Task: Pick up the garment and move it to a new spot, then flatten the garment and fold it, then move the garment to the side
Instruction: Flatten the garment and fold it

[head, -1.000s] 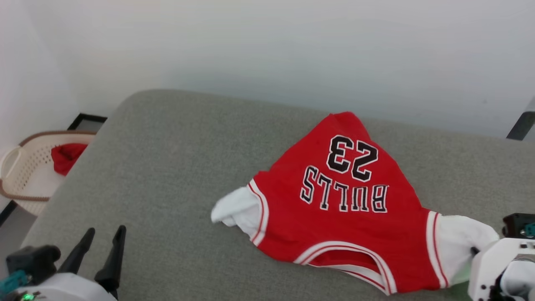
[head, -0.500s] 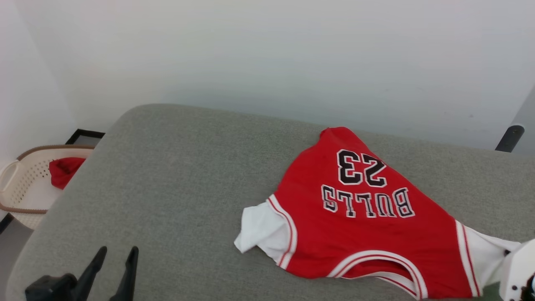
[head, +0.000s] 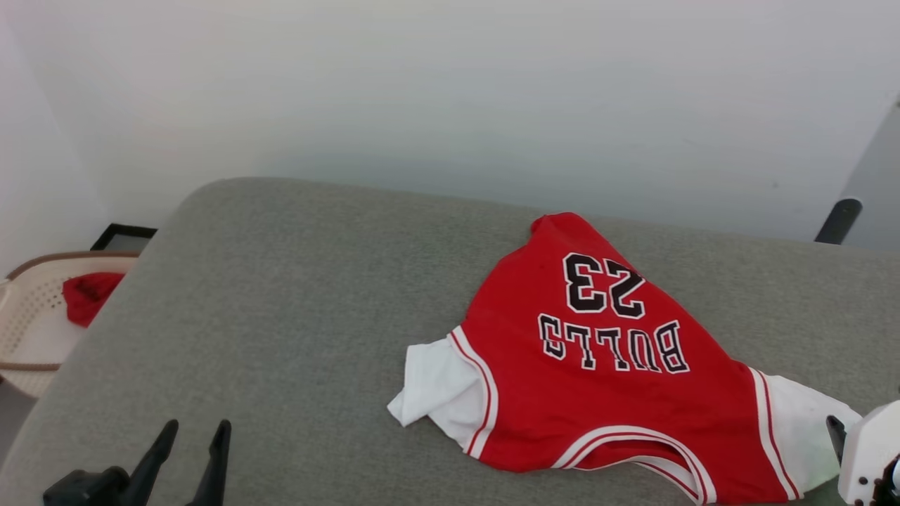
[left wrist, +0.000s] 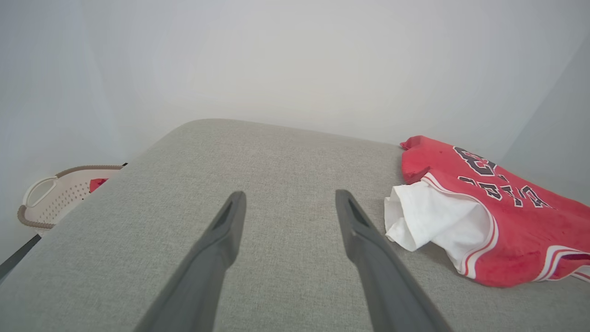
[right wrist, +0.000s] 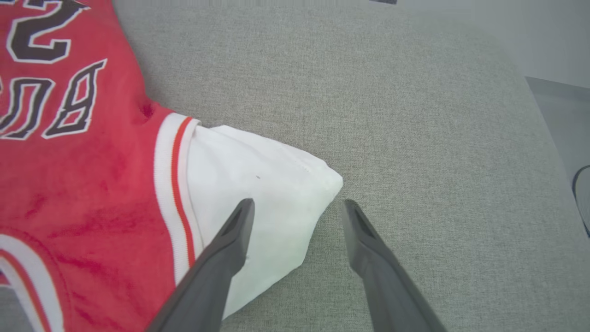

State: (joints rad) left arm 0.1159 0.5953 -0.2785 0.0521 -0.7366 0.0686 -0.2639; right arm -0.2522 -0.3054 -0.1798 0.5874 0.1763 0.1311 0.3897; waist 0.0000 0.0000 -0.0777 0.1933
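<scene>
To pick up the jersey, my left gripper next needs to grab the white cuff edge (head: pixel 406 409), which stands up in a loose fold while the red body (head: pixel 574 396) lies flat.
The garment (head: pixel 598 400), a red jersey with black "BULLS 23" lettering and white sleeves, lies crumpled on the right half of the grey padded surface (head: pixel 281 316), neckline toward me. My right gripper (right wrist: pixel 298 203) stands open just above the tip of the right white sleeve (right wrist: pixel 258 184), with one finger over the cloth and the other over bare grey fabric. Its white wrist housing (head: pixel 872 450) shows at the lower right of the head view. My left gripper (head: pixel 197 430) is open and empty at the lower left, well left of the garment (left wrist: pixel 507 216) and its left sleeve (left wrist: pixel 433 221).
A pale basket (head: pixel 28 323) holding a small red cloth (head: pixel 88 295) sits on the floor beyond the surface's left edge. A white wall runs behind. A dark post (head: pixel 837 221) stands at the back right. Bare grey surface spreads left of the garment.
My right gripper has opened and let go of the white sleeve, which now lies flat on the surface. The head camera has shifted; the left gripper stays open.
</scene>
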